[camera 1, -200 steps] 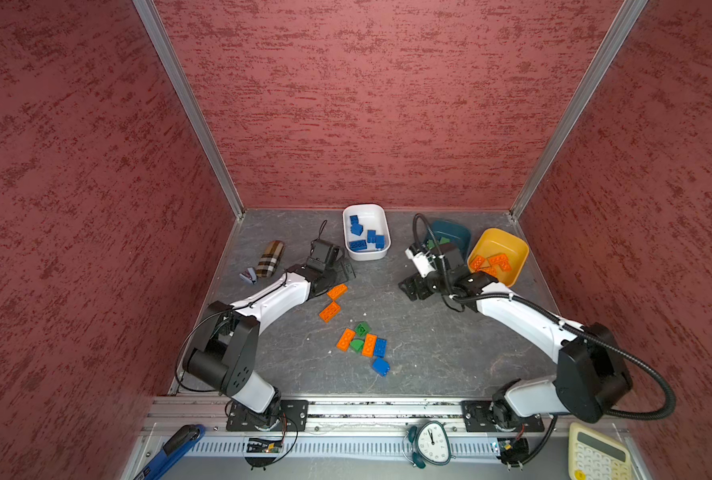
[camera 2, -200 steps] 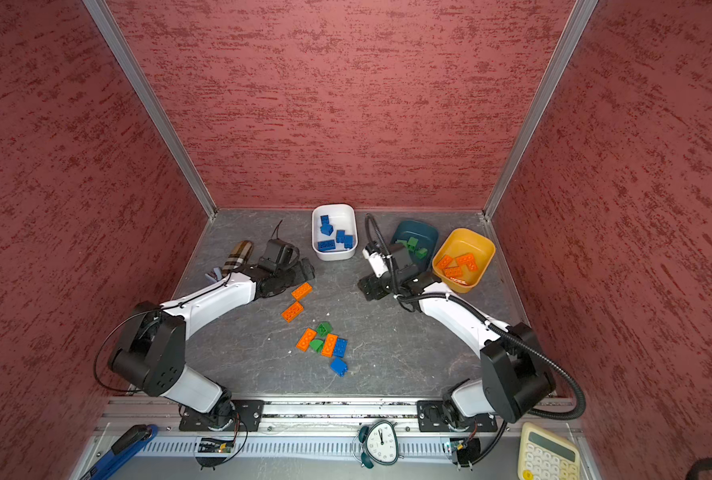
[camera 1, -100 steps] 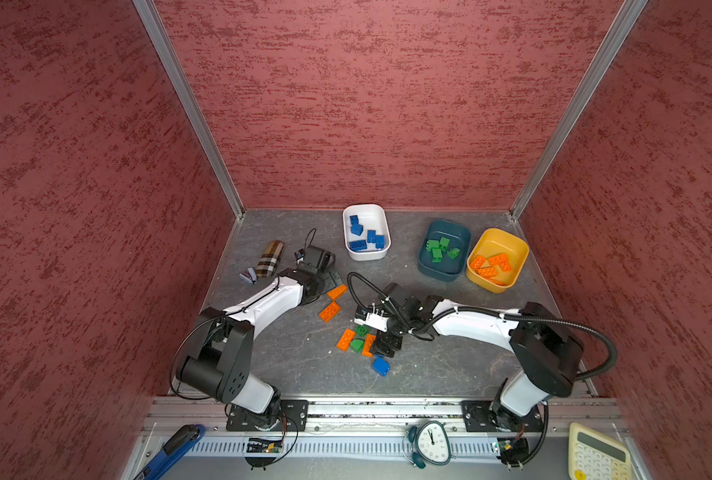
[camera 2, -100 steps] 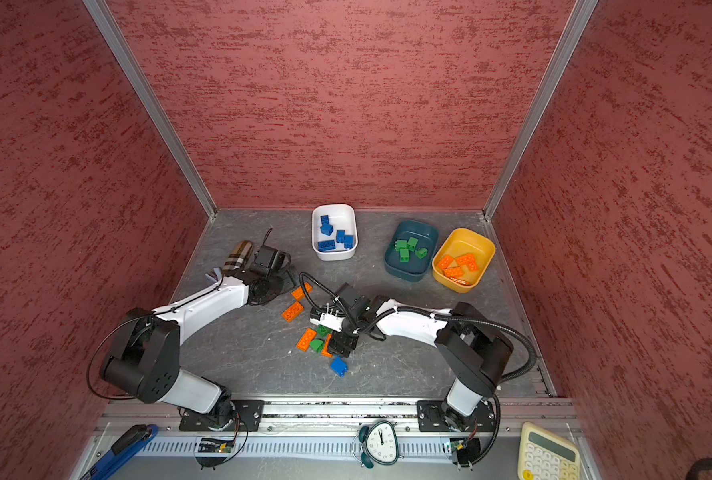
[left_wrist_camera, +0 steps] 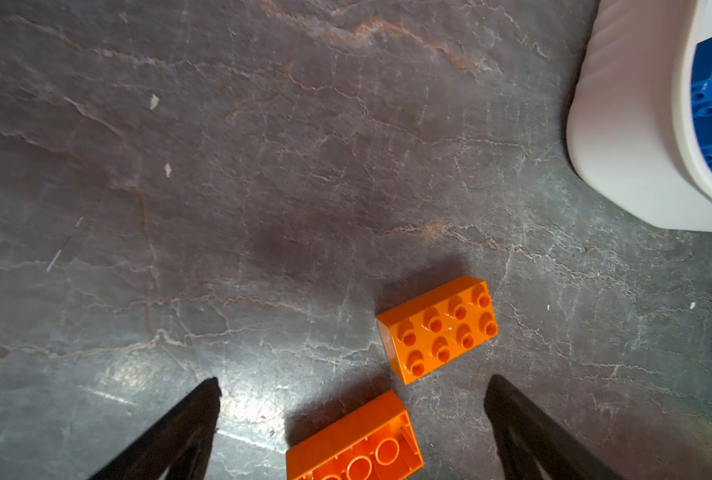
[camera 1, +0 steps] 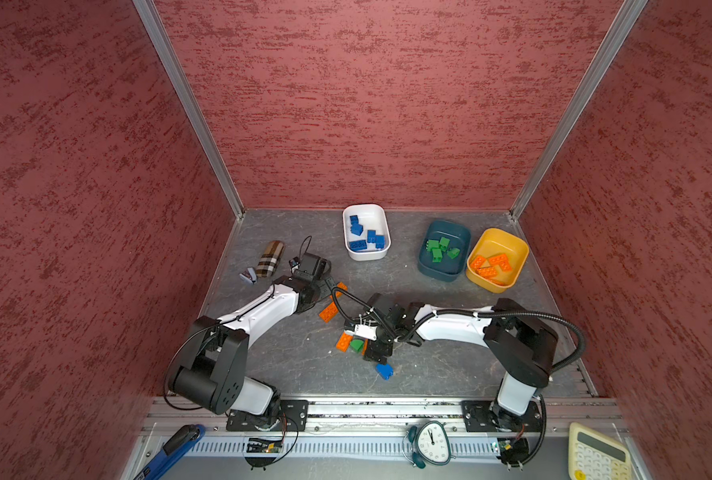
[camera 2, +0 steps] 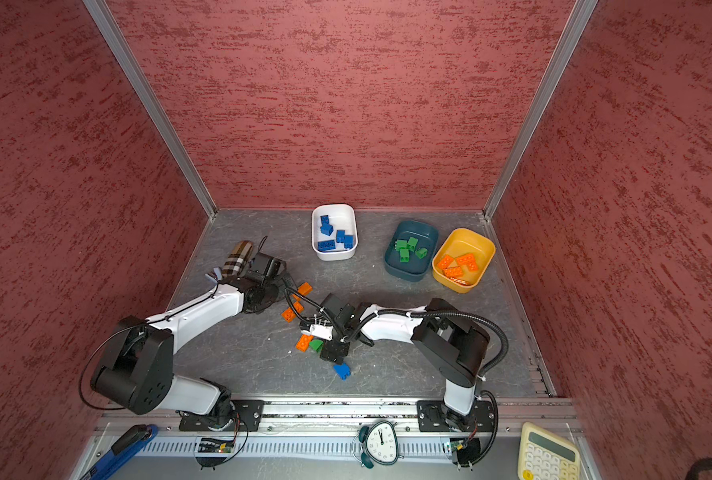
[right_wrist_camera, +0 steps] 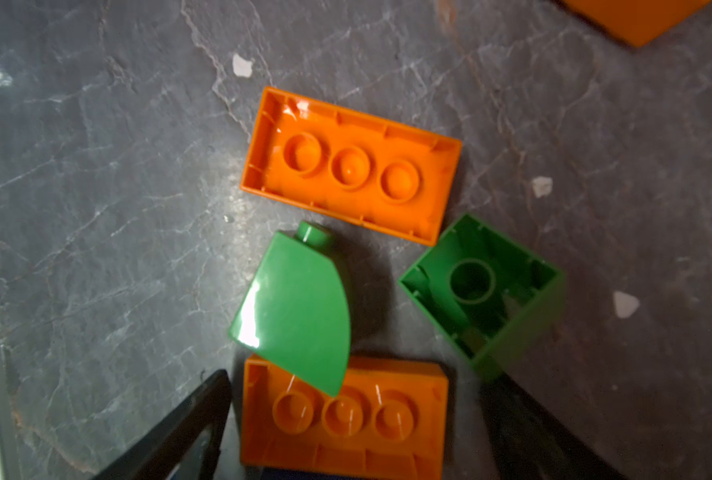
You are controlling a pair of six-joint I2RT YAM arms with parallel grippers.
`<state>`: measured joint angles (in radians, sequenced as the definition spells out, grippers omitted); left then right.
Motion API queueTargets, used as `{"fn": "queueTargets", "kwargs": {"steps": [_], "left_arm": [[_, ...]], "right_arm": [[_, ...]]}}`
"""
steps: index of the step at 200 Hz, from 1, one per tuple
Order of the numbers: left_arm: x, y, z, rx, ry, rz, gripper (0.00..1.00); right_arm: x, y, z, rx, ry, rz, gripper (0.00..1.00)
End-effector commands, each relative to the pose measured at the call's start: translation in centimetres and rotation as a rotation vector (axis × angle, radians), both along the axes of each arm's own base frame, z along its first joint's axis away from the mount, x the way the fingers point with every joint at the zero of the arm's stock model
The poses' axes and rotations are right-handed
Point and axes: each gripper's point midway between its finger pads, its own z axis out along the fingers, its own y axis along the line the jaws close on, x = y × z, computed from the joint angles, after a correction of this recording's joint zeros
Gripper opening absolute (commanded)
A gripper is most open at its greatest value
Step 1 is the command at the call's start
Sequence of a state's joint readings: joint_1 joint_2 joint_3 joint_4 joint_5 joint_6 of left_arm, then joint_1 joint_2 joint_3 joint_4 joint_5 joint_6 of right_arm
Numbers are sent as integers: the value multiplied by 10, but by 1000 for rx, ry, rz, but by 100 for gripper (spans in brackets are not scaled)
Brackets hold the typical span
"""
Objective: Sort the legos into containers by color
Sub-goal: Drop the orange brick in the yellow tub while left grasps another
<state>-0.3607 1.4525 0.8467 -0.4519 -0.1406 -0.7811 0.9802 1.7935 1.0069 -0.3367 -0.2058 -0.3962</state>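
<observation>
The right gripper should close on the upturned orange brick [camera 1: 365, 347] [right_wrist_camera: 346, 419] now, because the brick's short ends are between its fingers.
In both top views my left gripper [camera 1: 330, 287] hangs open over two orange legos [camera 1: 328, 311] left of centre. The left wrist view puts one, underside up [left_wrist_camera: 354, 444], between the open fingers of the left gripper [left_wrist_camera: 354, 384], and a studs-up one [left_wrist_camera: 437, 328] just beyond. My right gripper [camera 1: 374, 350] is low over the front pile. It [right_wrist_camera: 356, 382] stands open astride an upturned orange brick [right_wrist_camera: 346, 419], on which a green sloped brick [right_wrist_camera: 300, 307] leans. Another orange brick [right_wrist_camera: 350, 166] and a green square one [right_wrist_camera: 483, 291] lie close by. A blue brick [camera 1: 384, 370] lies nearer the front.
At the back stand a white bowl [camera 1: 366, 257] with blue bricks, a teal bowl [camera 1: 449, 232] with green ones and a yellow bowl [camera 1: 499, 243] with orange ones. A plaid pouch [camera 1: 270, 258] lies back left. Red walls close three sides. A clock [camera 1: 429, 440] and calculator [camera 1: 595, 453] sit beyond the front rail.
My right arm has swung from the teal bowl down to the pile at the front centre and lowered over it. The left gripper shifted slightly over the two orange bricks.
</observation>
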Motion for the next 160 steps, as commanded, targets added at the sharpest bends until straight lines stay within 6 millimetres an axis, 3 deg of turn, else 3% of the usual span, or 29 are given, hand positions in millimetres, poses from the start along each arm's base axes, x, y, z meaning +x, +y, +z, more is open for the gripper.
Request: {"fn": "queueTargets", "kwargs": {"steps": [1,13,53,93,137,160], "left_arm": [[0,7,6,5,-26,24,99],[0,8,6,10,-27,23,99],[1,7,5,21,-27,15,99],[3,-7,6,46,-19,-52,99],[6,-23,7,42,-14,-138,99],[4,-31,10,54,-13,-190,99]], "right_arm": [[8,-8,-10,-65,-49,-5,81],[9,-11,-10,-77,-58,-10,72],[13,-12,0,-58,-66,-24,62],[55,-34,11,-72,-149,-174,57],[94,-62,61,80,-195,-326,58],[123,-91,94,193,-212,-477,57]]}}
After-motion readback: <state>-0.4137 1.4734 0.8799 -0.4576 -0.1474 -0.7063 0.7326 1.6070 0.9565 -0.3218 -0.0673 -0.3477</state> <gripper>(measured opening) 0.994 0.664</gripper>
